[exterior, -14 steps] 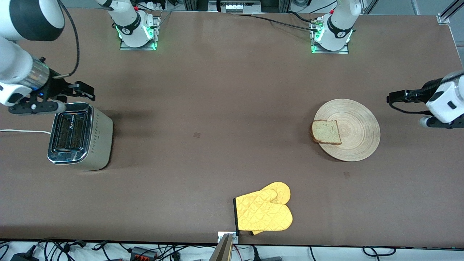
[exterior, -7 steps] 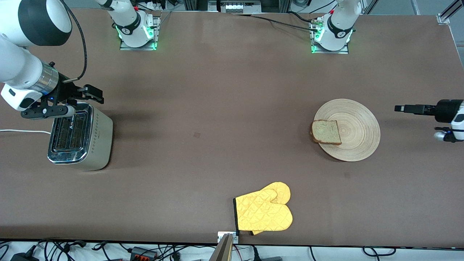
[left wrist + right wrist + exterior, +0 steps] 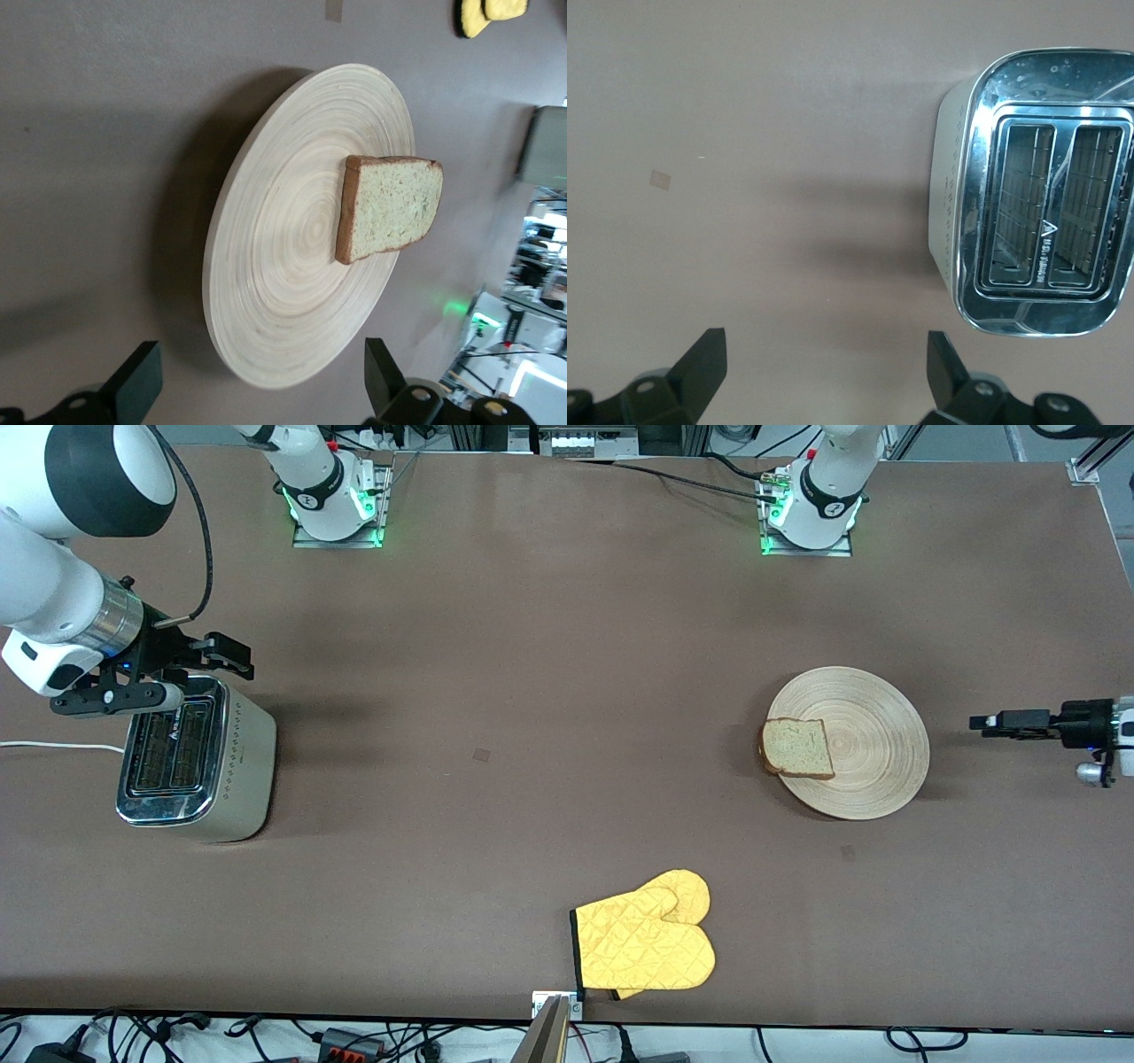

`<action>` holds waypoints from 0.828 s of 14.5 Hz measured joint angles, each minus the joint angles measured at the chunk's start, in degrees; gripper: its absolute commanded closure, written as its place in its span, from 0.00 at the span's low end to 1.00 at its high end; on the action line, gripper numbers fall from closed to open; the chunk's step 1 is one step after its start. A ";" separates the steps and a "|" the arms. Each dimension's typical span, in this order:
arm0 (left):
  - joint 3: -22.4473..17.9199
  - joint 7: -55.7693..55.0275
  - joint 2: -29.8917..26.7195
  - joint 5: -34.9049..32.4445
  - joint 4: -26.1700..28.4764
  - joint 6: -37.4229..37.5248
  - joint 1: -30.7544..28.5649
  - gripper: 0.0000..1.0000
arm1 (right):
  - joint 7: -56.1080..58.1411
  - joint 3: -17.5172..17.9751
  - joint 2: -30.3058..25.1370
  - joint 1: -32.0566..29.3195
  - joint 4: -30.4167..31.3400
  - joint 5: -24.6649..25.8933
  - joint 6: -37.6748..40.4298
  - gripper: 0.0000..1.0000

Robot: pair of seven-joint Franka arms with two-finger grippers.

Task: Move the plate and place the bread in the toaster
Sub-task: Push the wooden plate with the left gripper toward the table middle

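Note:
The bread needs to move closer to the toaster [image 3: 190,757], so next my left gripper should grab the plate by its bare rim, away from the bread.
The pale wood plate [image 3: 877,735] lies toward the left arm's end of the table. The bread [image 3: 797,747] lies flat on the plate's edge that faces the toaster. My left gripper [image 3: 977,723] is open and empty, low over the table beside the plate's rim and apart from it. In the left wrist view the plate [image 3: 283,266] and the bread [image 3: 390,217] fill the middle, with the left gripper [image 3: 261,367] spread wide. The toaster [image 3: 190,757] stands at the right arm's end. My right gripper [image 3: 232,657] is open and empty, up over the table beside the toaster [image 3: 1045,190].
A yellow oven mitt [image 3: 647,943] lies near the table's front edge, nearer the camera than the plate. The toaster's white cord [image 3: 53,747] runs off the table's end. Both toaster slots show empty.
My left gripper has swung down and tilted partway up, pointing toward the plate's rim. My right gripper shifted slightly beside the toaster, then stayed still. Plate and bread have not moved.

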State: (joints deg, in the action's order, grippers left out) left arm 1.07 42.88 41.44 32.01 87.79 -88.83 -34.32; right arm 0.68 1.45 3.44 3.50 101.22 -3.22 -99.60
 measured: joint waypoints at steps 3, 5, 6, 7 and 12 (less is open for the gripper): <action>0.56 2.43 4.77 2.94 -0.02 -3.93 -0.27 0.01 | 0.00 0.00 0.00 0.00 0.00 0.00 -0.04 0.00; 0.99 3.52 6.51 4.03 0.15 -4.34 -0.07 0.13 | 0.00 -0.09 0.01 -0.06 0.00 0.00 -0.04 0.00; 1.08 3.82 7.32 4.81 0.51 -4.36 0.01 0.30 | 0.00 -0.20 0.01 -0.13 0.00 0.00 -0.04 0.00; 1.16 4.33 7.99 5.23 0.85 -4.37 0.02 0.43 | 0.00 -0.30 0.01 -0.18 0.01 0.00 -0.04 0.00; 1.38 8.62 8.25 5.43 2.04 -4.25 0.47 0.96 | 0.00 -0.43 0.02 -0.20 0.01 0.00 -0.04 0.00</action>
State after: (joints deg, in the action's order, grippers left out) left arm 2.45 51.51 49.69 37.43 89.83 -93.09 -33.85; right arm 0.68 1.02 3.46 3.30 101.22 -3.22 -99.63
